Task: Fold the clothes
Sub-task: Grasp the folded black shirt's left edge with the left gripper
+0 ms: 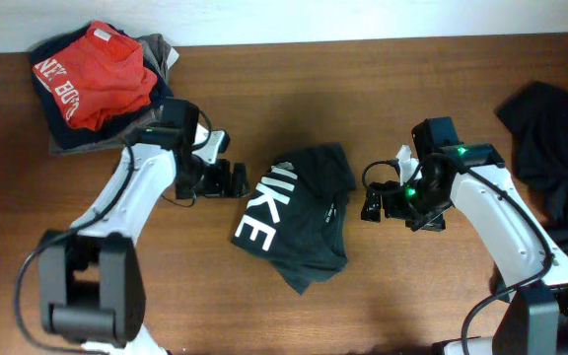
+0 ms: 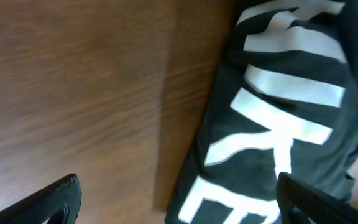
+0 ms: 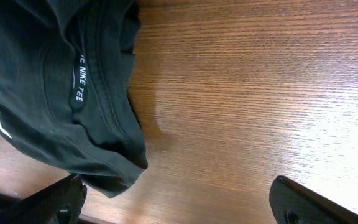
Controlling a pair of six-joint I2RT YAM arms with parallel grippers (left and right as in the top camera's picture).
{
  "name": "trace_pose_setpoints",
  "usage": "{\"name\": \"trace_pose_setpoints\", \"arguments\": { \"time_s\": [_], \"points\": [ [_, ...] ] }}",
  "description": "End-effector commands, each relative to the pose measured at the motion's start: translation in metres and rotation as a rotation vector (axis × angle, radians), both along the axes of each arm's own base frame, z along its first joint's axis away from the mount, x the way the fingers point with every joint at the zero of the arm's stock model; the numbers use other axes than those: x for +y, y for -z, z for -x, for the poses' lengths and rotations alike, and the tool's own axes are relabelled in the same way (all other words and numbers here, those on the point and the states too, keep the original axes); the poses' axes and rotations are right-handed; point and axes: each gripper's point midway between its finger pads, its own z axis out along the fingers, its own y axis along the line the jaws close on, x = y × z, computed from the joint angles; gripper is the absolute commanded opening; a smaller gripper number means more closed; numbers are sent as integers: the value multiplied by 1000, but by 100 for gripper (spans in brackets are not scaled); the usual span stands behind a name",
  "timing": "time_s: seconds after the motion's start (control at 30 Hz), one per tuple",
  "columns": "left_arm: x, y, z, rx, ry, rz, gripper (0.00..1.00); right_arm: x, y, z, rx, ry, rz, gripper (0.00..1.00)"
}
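My left gripper grabs the folded T-shirt by its lettered edge nearest the stack (image 1: 254, 201) (image 2: 217, 127) next, to stack the T-shirt.
A charcoal-black T-shirt (image 1: 299, 217) with white block letters lies folded in the middle of the table. My left gripper (image 1: 237, 179) hangs open just left of it, nothing between its fingers. In the left wrist view the lettered shirt (image 2: 278, 118) fills the right half, with one finger (image 2: 58, 199) over bare wood and the other finger (image 2: 309, 200) over the fabric. My right gripper (image 1: 371, 202) stands open just right of the shirt, apart from it. The right wrist view shows the shirt's collar and label (image 3: 79, 78) at the left, wood between the fingers.
A stack of folded clothes with a red piece (image 1: 97, 74) on top sits at the back left corner. A crumpled black garment (image 1: 555, 148) lies at the right edge. The brown wooden table (image 1: 392, 89) ends at a white wall at the back.
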Motion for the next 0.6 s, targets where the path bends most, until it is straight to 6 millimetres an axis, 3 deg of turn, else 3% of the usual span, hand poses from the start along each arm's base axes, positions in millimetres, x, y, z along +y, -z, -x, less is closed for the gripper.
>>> {"name": "trace_pose_setpoints", "arguments": {
  "time_s": [0.0, 0.27, 0.57],
  "points": [
    [-12, 11, -1, -3, 78, 66, 99, 1, -7, -4, -26, -1, -12, 99],
    [-26, 33, 6, 43, 154, 144, 99, 1, -6, -5, -29, -1, -12, 99],
    [-56, 52, 21, 83, 288, 269, 99, 1, -6, -5, -33, -13, -11, 99]
  ]
}}
